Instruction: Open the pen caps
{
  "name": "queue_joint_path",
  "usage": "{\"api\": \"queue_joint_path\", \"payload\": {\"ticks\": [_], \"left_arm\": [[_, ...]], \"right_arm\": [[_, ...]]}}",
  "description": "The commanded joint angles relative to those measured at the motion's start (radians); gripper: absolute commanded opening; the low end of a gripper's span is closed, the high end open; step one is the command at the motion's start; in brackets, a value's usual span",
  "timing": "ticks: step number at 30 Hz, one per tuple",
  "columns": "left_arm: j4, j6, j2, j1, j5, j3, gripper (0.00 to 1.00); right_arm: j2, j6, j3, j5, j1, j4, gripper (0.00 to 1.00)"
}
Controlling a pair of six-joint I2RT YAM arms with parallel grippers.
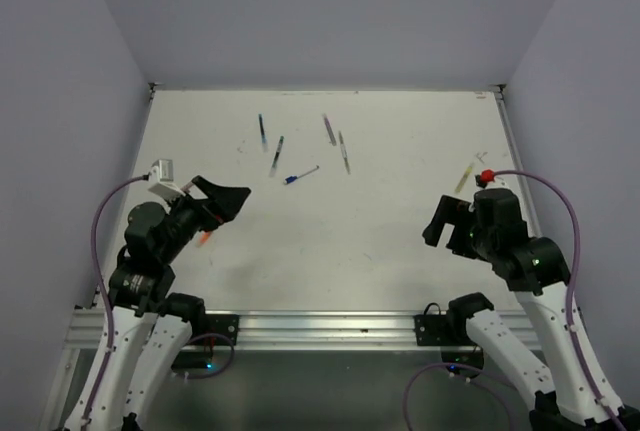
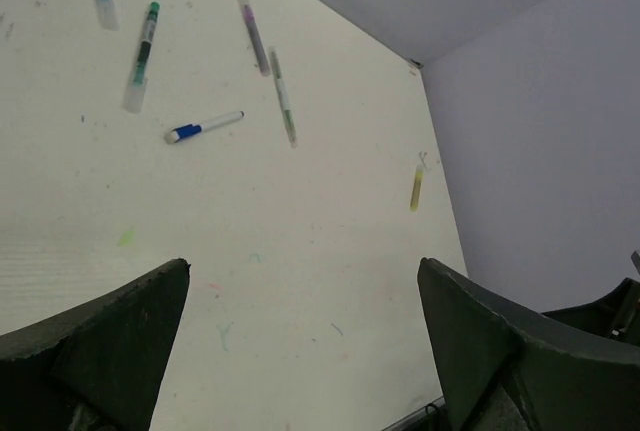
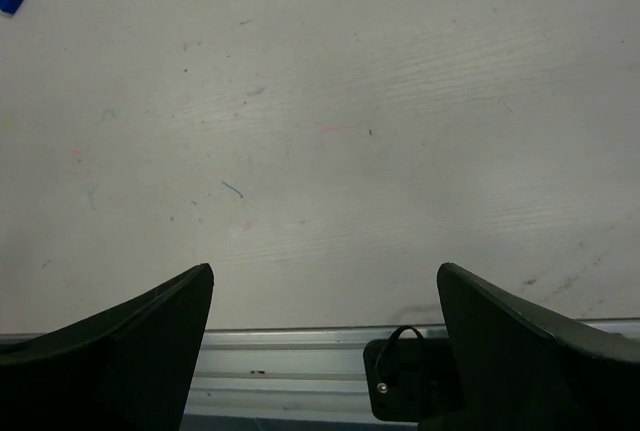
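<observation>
The yellow pen (image 1: 465, 177) should be grabbed next by its body end with my right gripper, so that the pen's cap stays free to open.
Several thin pens lie at the table's far middle: a blue pen (image 1: 262, 132), a teal pen (image 1: 277, 155), a white pen with a blue end (image 1: 301, 175), a purple pen (image 1: 329, 129) and a grey pen (image 1: 344, 152). A yellow pen (image 1: 465, 177) lies at the right. The left wrist view shows the blue-ended pen (image 2: 203, 127), teal pen (image 2: 143, 51), purple pen (image 2: 254, 34) and yellow pen (image 2: 416, 188). My left gripper (image 1: 225, 201) (image 2: 303, 271) is open and empty above the table. My right gripper (image 1: 440, 221) (image 3: 325, 276) is open and empty near the front edge.
A small orange bit (image 1: 205, 238) shows under my left gripper. The metal rail (image 3: 300, 371) and a black mount (image 3: 410, 386) run along the table's near edge. Grey walls close in the table's left, right and far sides.
</observation>
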Motion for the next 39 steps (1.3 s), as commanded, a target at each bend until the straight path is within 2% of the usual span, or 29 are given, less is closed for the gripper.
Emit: {"api": "queue_joint_path", "payload": {"ticks": [1, 5, 9, 11, 15, 18, 21, 22, 23, 27, 28, 30, 39], "left_arm": [[-0.1, 0.075, 0.075, -0.003, -0.009, 0.064, 1.0], [-0.123, 0.095, 0.15, -0.003, 0.014, 0.091, 0.96], [-0.086, 0.09, 0.164, -0.003, 0.073, 0.072, 0.91], [-0.088, 0.114, 0.176, -0.005, 0.061, 0.063, 0.9], [-0.106, 0.157, 0.219, -0.005, 0.032, 0.061, 0.89], [-0.092, 0.176, 0.256, -0.005, 0.066, 0.064, 0.89], [-0.073, 0.176, 0.269, -0.005, 0.105, 0.06, 0.89], [-0.068, 0.174, 0.265, -0.005, 0.116, 0.054, 0.89], [-0.063, 0.174, 0.261, -0.005, 0.123, 0.051, 0.88], [-0.059, 0.193, 0.249, -0.006, 0.124, 0.051, 0.88], [-0.059, 0.205, 0.249, -0.006, 0.123, 0.052, 0.88], [-0.056, 0.211, 0.255, -0.006, 0.119, 0.052, 0.88], [-0.016, 0.248, 0.318, -0.006, 0.162, 0.049, 0.88]], "right_arm": [[0.082, 0.007, 0.052, 0.088, -0.001, 0.054, 0.99], [0.29, 0.02, 0.165, 0.075, -0.003, 0.095, 0.99], [0.529, 0.014, 0.274, 0.214, -0.009, 0.129, 0.99], [0.605, -0.008, 0.322, 0.248, -0.064, 0.141, 0.99], [0.784, -0.019, 0.331, 0.154, -0.196, 0.252, 0.99], [0.918, -0.026, 0.377, 0.22, -0.224, 0.286, 0.99], [1.025, -0.028, 0.425, 0.217, -0.257, 0.331, 0.9], [1.048, -0.031, 0.441, 0.223, -0.265, 0.335, 0.8], [1.092, -0.031, 0.48, 0.228, -0.271, 0.336, 0.77], [1.16, -0.026, 0.532, 0.24, -0.291, 0.374, 0.75], [1.172, -0.023, 0.535, 0.233, -0.325, 0.387, 0.71], [1.211, -0.02, 0.547, 0.214, -0.337, 0.395, 0.69], [1.278, -0.042, 0.511, 0.173, -0.389, 0.45, 0.67]]}}
